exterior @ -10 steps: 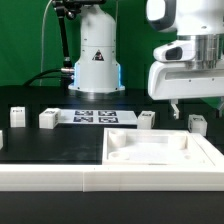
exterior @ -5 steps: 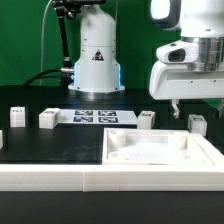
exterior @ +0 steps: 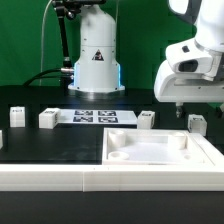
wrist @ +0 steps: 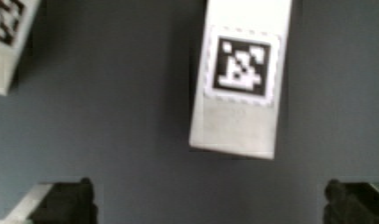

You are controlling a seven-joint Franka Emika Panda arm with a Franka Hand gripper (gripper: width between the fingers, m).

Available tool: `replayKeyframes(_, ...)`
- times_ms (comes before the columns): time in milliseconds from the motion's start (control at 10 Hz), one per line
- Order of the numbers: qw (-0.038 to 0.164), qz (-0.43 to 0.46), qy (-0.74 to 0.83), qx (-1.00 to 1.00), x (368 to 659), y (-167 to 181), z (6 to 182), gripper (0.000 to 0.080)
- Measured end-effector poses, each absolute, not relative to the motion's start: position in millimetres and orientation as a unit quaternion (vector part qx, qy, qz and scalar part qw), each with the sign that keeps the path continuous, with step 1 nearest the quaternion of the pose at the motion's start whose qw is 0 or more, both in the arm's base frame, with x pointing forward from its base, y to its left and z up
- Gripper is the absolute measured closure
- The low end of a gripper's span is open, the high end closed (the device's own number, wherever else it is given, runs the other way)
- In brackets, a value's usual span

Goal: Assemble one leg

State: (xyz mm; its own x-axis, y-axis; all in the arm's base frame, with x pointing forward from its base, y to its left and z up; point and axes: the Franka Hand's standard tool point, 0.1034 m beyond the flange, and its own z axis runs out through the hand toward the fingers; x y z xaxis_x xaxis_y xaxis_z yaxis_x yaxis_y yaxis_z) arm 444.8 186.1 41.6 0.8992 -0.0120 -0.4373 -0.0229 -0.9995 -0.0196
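Observation:
The white leg needs to go into a corner of the flat white panel. My gripper should grab the leg by its tagged body (exterior: pixel 197 124) (wrist: pixel 243 72) next.
Several small white legs with black-and-white tags lie on the black table: two at the exterior view's left (exterior: pixel 17 115) (exterior: pixel 47 119), one mid-right (exterior: pixel 147 119), one at the right (exterior: pixel 197 122). My gripper (exterior: pixel 184 108) hangs open and empty above the table, just left of and above the right leg. In the wrist view one leg (wrist: pixel 239 80) lies lengthwise ahead of the open gripper (wrist: pixel 207 205), its tag facing the camera. Dark fingertips (wrist: pixel 61 200) show at both sides, apart from the leg. Another leg (wrist: pixel 8 40) shows at the corner.
A large flat white panel (exterior: pixel 160 150) with recessed corners lies in front of the gripper. The marker board (exterior: pixel 95 117) lies at the middle back. The robot base (exterior: pixel 95 55) stands behind it. A white rail (exterior: pixel 60 178) runs along the table's front edge.
The arm's hand has shifted toward the exterior view's right and tilted a little. The legs and the panel have not moved.

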Motion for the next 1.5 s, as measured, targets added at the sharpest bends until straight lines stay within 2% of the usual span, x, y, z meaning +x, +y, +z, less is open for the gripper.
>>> replayKeyframes(400, 0.004, 0.333, 0.014, -0.943, 449.4, 185.8, 35.1, 0.0151)
replayKeyframes(700, -0.001, 0.418, 0.016, -0.908, 441.4, 184.4, 27.1, 0.0151)
replayKeyframes(1200, -0.007, 0.433, 0.023, -0.901, 424.8, 184.6, 6.1, 0.0151)
replayKeyframes(1400, -0.023, 0.443, 0.039, -0.896, 409.8, 186.9, 1.6, 0.0151)
replayKeyframes(1500, -0.022, 0.438, 0.035, -0.898, 408.5, 188.4, -0.1, 0.0151)
